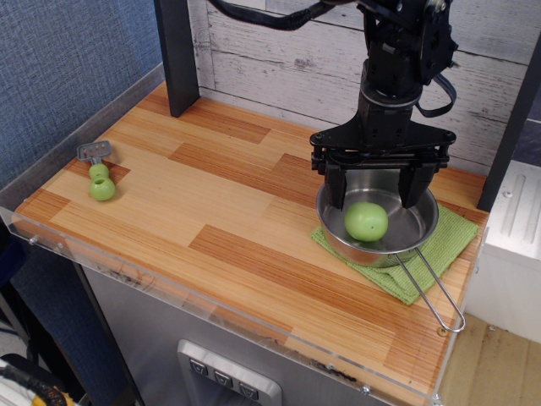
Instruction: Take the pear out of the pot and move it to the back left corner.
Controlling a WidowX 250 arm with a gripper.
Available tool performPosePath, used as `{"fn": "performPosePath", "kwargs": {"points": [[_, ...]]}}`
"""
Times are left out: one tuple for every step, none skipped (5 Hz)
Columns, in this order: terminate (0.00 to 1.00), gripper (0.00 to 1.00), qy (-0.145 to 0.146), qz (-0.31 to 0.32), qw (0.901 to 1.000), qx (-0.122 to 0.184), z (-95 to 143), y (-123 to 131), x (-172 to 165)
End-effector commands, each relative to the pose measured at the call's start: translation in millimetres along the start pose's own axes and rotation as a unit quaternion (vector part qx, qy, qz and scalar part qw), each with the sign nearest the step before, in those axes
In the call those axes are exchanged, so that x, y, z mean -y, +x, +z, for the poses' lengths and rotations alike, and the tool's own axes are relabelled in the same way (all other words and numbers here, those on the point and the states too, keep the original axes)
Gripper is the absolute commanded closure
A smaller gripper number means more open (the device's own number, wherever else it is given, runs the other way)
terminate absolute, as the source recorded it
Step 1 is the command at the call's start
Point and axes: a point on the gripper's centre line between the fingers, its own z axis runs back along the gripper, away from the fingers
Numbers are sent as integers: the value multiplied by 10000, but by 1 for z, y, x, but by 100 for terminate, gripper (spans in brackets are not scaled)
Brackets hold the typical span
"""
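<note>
The robot's gripper needs to move the pear to the back left corner (pixel 158 106), so next it should grab the light-green pear's rounded body (pixel 366 222).
The light-green pear (pixel 366 221) lies inside the shiny steel pot (pixel 414 227), toward its near left side. The pot's wire loop handle (pixel 433 292) points to the front right. My black gripper (pixel 373 191) hangs open just above the back part of the pot, its fingers (pixel 336 188) spread wide to either side. The pear sits a little in front of and below the fingers, untouched. The back left corner (pixel 211 114) of orange-brown planks lies by the black upright post (pixel 175 55).
A green cloth (pixel 448 241) lies under the pot at the right. A small green two-ball toy with a grey metal head (pixel 100 176) lies near the left edge. A clear acrylic lip (pixel 169 292) runs along the front edge. A whitewashed plank wall stands behind.
</note>
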Motion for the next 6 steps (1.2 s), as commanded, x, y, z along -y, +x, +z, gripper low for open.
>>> {"fn": "performPosePath", "kwargs": {"points": [[0,0,1,-73,9999,70,0,7,6],[0,0,33,-126,9999,5,-6,3,7],[0,0,77,-174,9998,-52,-10,-4,5],[0,100,194,-163,9997,-9,-7,-6,4],[0,100,190,-175,9996,62,-1,-4,2],[0,100,127,-183,9997,130,9,-2,0]]}}
